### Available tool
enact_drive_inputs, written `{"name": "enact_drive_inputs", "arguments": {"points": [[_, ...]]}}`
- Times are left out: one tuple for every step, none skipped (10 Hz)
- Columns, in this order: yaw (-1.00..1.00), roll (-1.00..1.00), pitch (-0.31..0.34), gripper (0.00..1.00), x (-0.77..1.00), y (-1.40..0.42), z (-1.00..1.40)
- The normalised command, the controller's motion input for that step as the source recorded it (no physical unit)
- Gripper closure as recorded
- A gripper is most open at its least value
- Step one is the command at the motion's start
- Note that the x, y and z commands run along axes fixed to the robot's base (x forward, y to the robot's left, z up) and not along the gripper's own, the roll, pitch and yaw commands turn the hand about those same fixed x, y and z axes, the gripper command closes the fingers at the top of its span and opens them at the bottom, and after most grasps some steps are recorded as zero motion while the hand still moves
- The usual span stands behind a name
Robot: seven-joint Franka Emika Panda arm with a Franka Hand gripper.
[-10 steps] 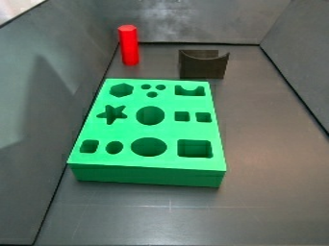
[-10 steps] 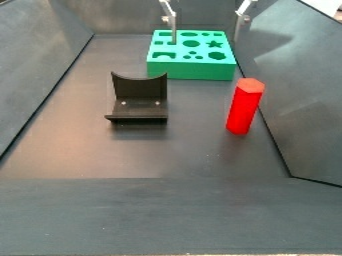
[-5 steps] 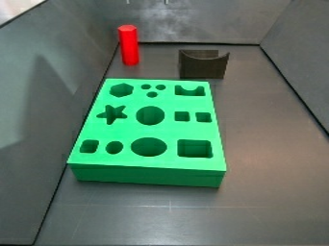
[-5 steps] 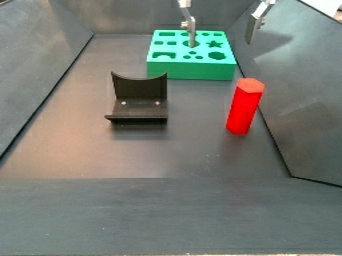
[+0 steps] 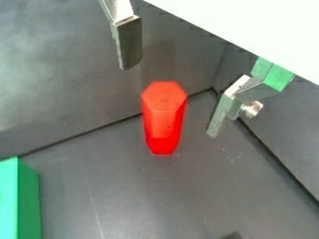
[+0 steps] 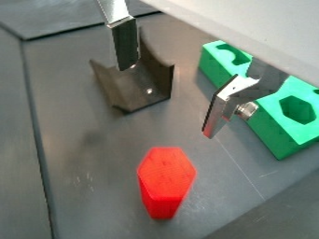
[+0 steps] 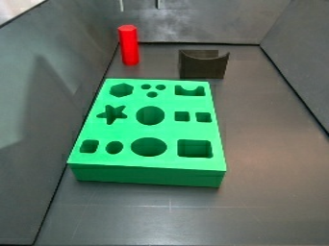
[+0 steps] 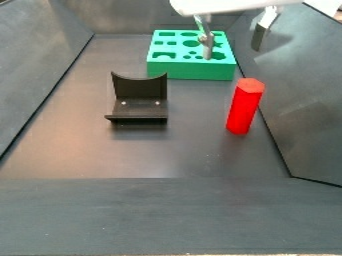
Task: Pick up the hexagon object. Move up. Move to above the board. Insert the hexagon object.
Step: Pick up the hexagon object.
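I need to insert the red hexagon object into the green board (image 7: 150,130), so next I need to grab it with my gripper by its upper end (image 7: 127,32).
The hexagon object (image 8: 242,106) is a bright red peg that stands upright on the dark floor beside the right wall. It also shows near the back left corner in a side view (image 7: 127,43). The green board (image 7: 150,130) lies flat with its shaped holes empty. My gripper (image 8: 233,48) is open and empty, and hangs above the floor between the board (image 8: 194,53) and the peg. In a wrist view the peg (image 5: 163,117) stands below the gap between my fingers (image 5: 126,42). It shows lower in a wrist view (image 6: 165,180).
The dark fixture (image 8: 136,97) stands on the floor left of the peg, and also shows in a wrist view (image 6: 131,82). Grey walls close in the floor on all sides. The peg stands close to the wall (image 8: 301,90).
My gripper has moved from above the board towards the red peg and come lower. The peg, the board and the fixture have not moved.
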Motion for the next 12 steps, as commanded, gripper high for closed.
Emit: {"name": "enact_drive_inputs", "arguments": {"points": [[0.68, -0.10, -0.147, 0.00, -0.22, 0.07, -0.33], [0.64, -0.09, -0.131, 0.00, -0.18, 0.08, -0.29], [0.60, -0.06, -0.119, 0.00, -0.19, 0.07, -0.25], [0.13, 0.00, 0.000, 0.00, 0.00, 0.00, 0.00], [0.01, 0.00, -0.009, 0.00, -0.04, 0.00, -0.08], [0.07, 0.00, -0.071, 0.00, -0.15, 0.00, -0.49], [0.12, 0.00, -0.067, 0.00, -0.21, 0.00, -0.53], [0.14, 0.00, -0.044, 0.00, -0.12, 0.03, -0.41], [0.14, 0.00, -0.059, 0.00, -0.14, 0.07, -0.38], [0.13, -0.03, -0.097, 0.00, -0.12, 0.10, -0.40], [0.14, -0.07, -0.107, 0.00, -0.06, 0.14, -0.42], [0.15, -0.10, -0.129, 0.00, -0.07, 0.16, -0.41]]}}
